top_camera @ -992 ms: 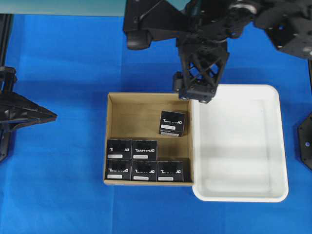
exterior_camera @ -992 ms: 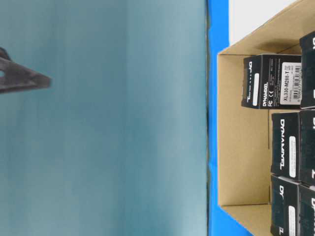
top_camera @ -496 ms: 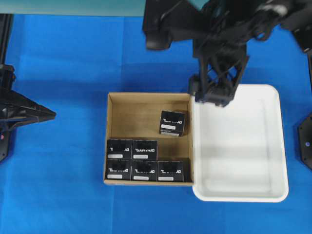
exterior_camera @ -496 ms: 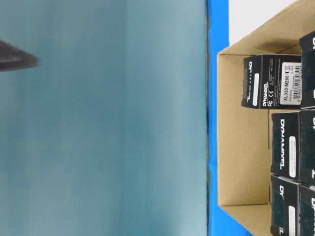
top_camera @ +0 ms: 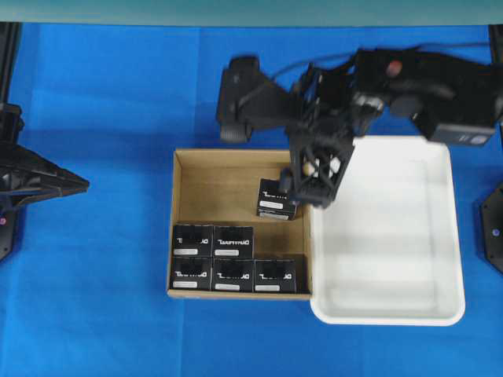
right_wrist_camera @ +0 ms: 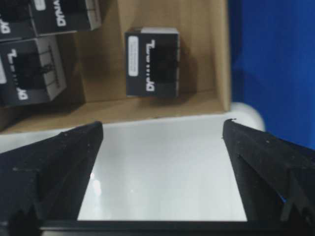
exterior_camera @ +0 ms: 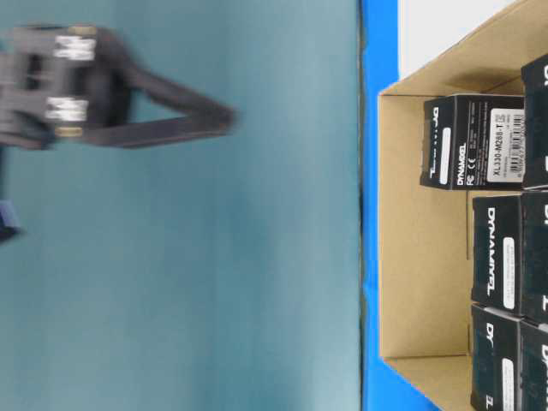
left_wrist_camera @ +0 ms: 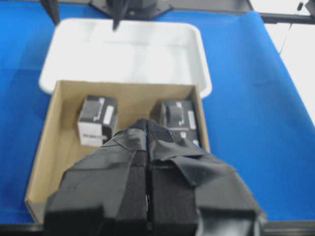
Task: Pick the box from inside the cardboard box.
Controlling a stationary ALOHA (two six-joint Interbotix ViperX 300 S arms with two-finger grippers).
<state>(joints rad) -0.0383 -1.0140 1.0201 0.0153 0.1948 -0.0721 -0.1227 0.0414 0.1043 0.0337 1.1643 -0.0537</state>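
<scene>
My right gripper should hold the small black box by the opposite sides on either side of its labelled side (top_camera: 275, 214), so it can lift the box out of the cardboard box (top_camera: 212, 184).
The cardboard box (top_camera: 212, 184) lies mid-table with black boxes inside. One box (top_camera: 271, 199) stands alone near its far right corner, also seen in the right wrist view as the lone box (right_wrist_camera: 151, 61). Several more boxes (top_camera: 233, 259) are packed along the near wall. My right gripper (top_camera: 318, 188) hangs open and empty over the seam between the carton and the tray, just right of the lone box. Its fingers (right_wrist_camera: 64, 162) are spread wide with only white tray between them. My left gripper (top_camera: 75, 186) is parked at the left, shut and empty, as its fingertips (left_wrist_camera: 147, 130) show.
A white plastic tray (top_camera: 393, 236) with nothing in it abuts the carton's right wall. Blue cloth covers the table around both. In the table-level view the right arm (exterior_camera: 128, 120) shows blurred, left of the carton (exterior_camera: 419, 274).
The right arm has swung from behind the tray's far edge forward and down, now partly covering the lone box from above. It has come further into the table-level view. The left arm has stayed still.
</scene>
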